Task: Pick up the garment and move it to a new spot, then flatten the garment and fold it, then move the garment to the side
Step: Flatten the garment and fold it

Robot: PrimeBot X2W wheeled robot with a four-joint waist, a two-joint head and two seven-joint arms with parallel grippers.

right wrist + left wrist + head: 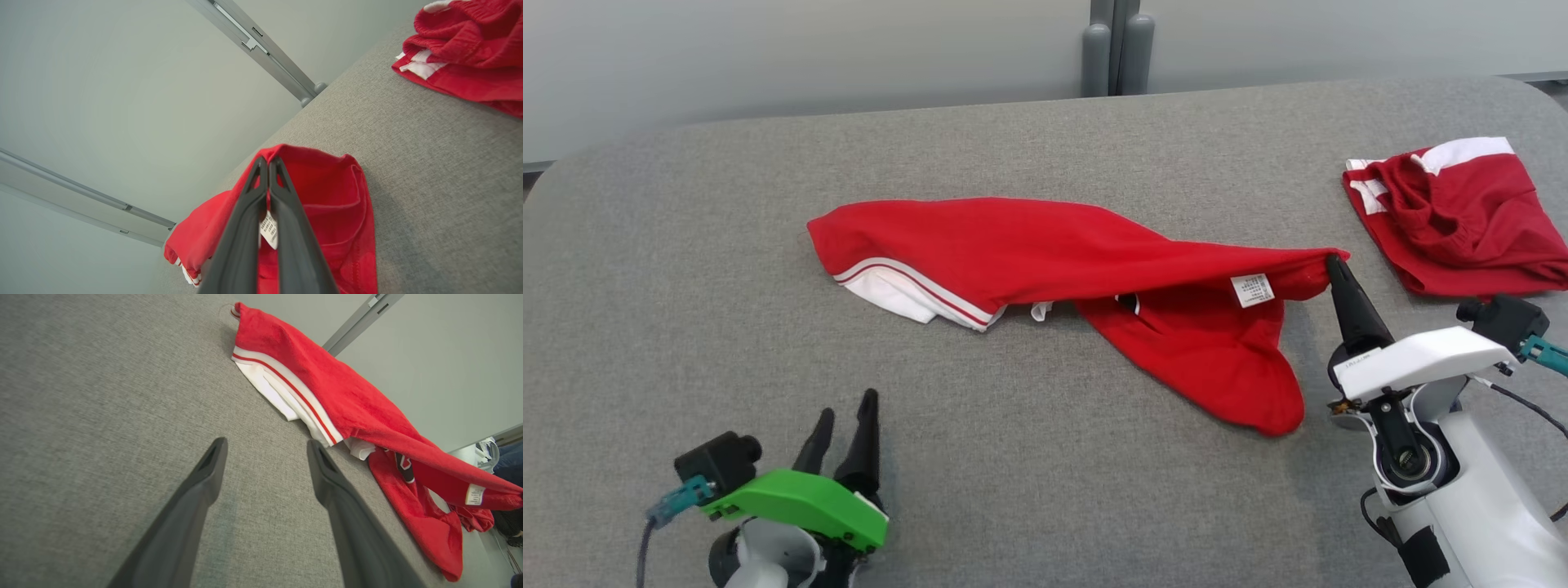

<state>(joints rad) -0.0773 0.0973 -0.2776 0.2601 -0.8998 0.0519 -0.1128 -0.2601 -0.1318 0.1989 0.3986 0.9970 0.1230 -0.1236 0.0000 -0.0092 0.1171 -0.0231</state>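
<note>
Next, my left gripper takes hold of the white sleeve's edge [887, 300], which sticks out loose below the striped trim while my right gripper holds up the other end of the red body [993, 240].
The garment [1045, 253] is red with white striped trim and lies stretched across the middle of the grey table [1045, 457]. My right gripper [1335, 265] is shut on its right end, which is lifted off the surface. A white label [1252, 290] hangs near that pinch. In the right wrist view the fingers [245, 212] are pressed together on the red cloth [335, 192], with the label [269, 232] showing between them. My left gripper [845, 416] stands open at the lower left, apart from the garment [327, 392], with nothing between its fingers [204, 473].
A second red and white garment [1462, 216] lies bunched at the table's far right. A grey post [1115, 45] stands behind the far edge, against a pale wall. Bare grey surface spreads in front and to the left.
</note>
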